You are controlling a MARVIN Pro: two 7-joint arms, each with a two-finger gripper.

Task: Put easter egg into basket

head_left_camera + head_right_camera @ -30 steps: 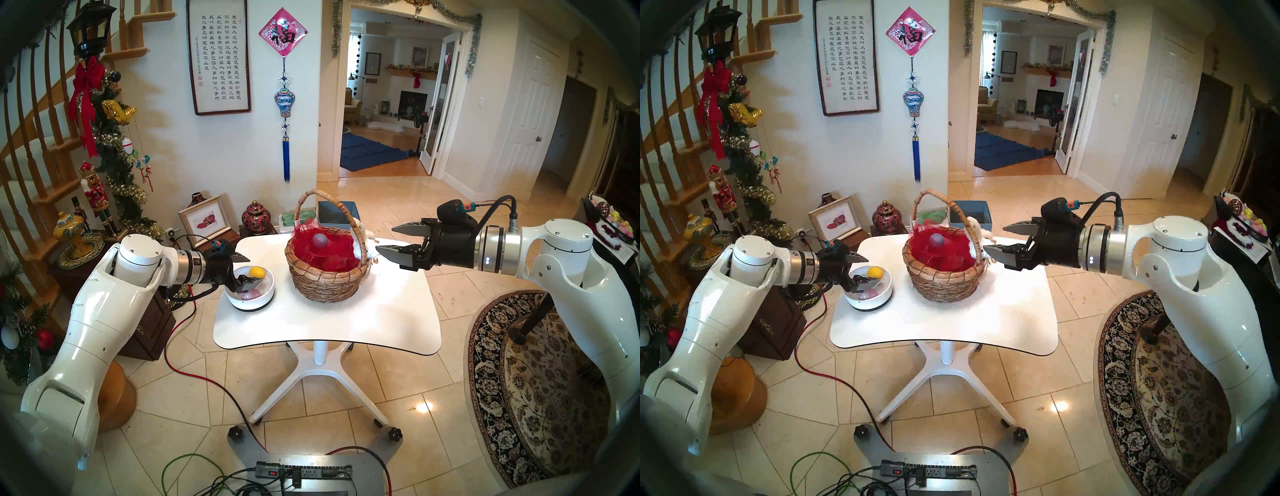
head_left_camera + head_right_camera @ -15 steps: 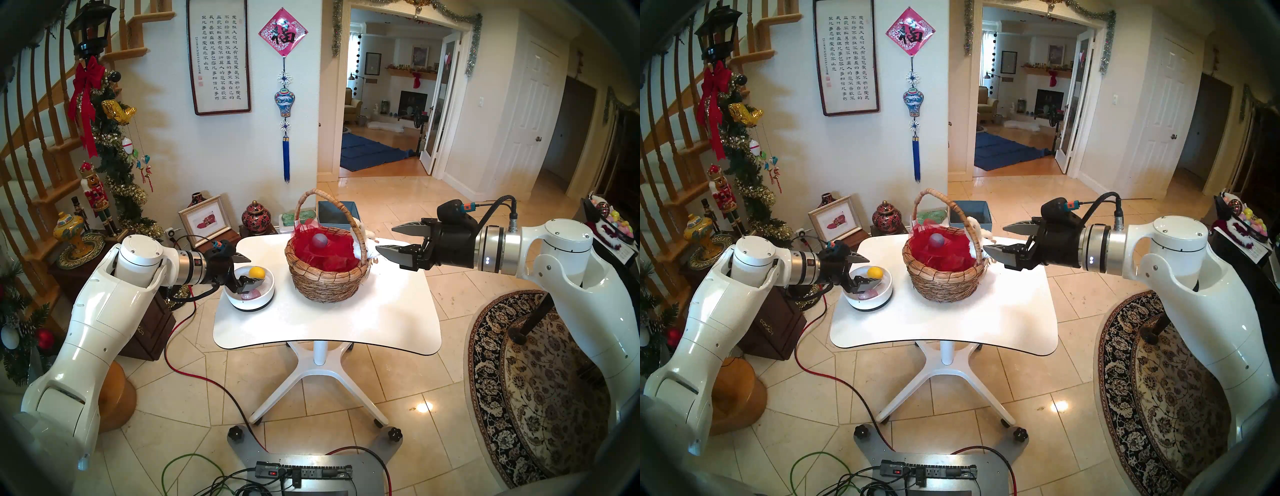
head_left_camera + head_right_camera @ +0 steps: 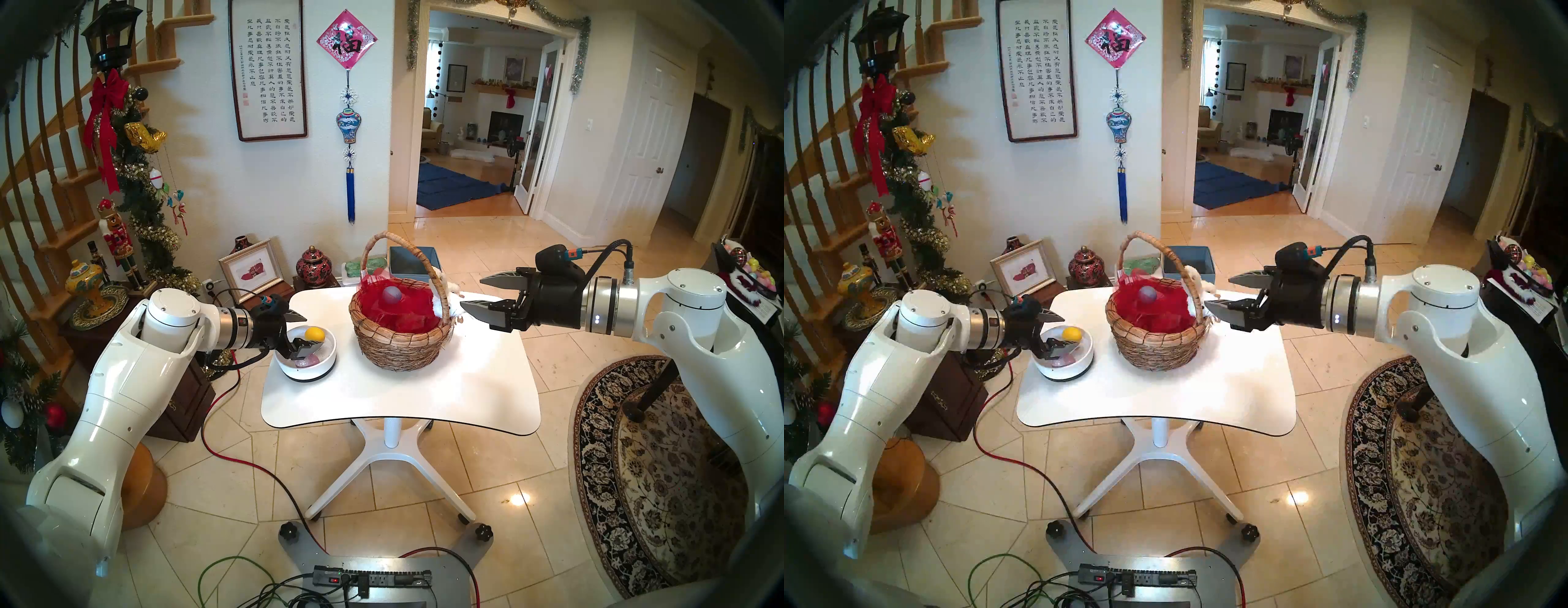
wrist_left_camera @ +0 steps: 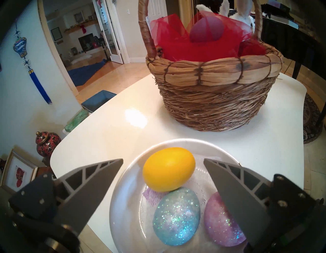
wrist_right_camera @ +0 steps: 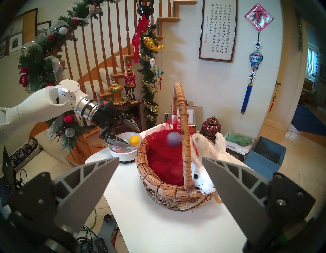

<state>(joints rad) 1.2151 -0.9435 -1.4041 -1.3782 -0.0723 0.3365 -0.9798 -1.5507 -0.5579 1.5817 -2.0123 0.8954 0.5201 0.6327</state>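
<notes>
I should close my left gripper on the yellow egg (image 4: 169,169) now. Its fingers are beside the egg inside the white bowl (image 4: 134,210) in the left wrist view. Closing now would hold it.
The wicker basket (image 3: 399,339) with red mesh lining and a white plush bunny (image 5: 202,178) stands at the table's back middle. A purple egg (image 3: 391,296) lies in it. A white bowl (image 3: 324,367) to its left holds a yellow egg (image 4: 169,169), a blue glitter egg (image 4: 176,216) and a pink glitter egg (image 4: 218,224). My left gripper (image 4: 163,159) is open and empty, its fingers on either side of the yellow egg just above the bowl. My right gripper (image 3: 471,292) is open and empty, level with the basket's right rim beside the bunny.
The white table (image 3: 403,399) stands on a pedestal. A grey-blue square bin (image 3: 413,259) stands on the floor behind the basket. A dark wooden cabinet (image 3: 186,399), a red jar (image 3: 314,265) and a framed picture (image 3: 252,269) lie left of the table.
Almost nothing: my left arm's elbow has shifted very slightly. Both grippers stay open where they were.
</notes>
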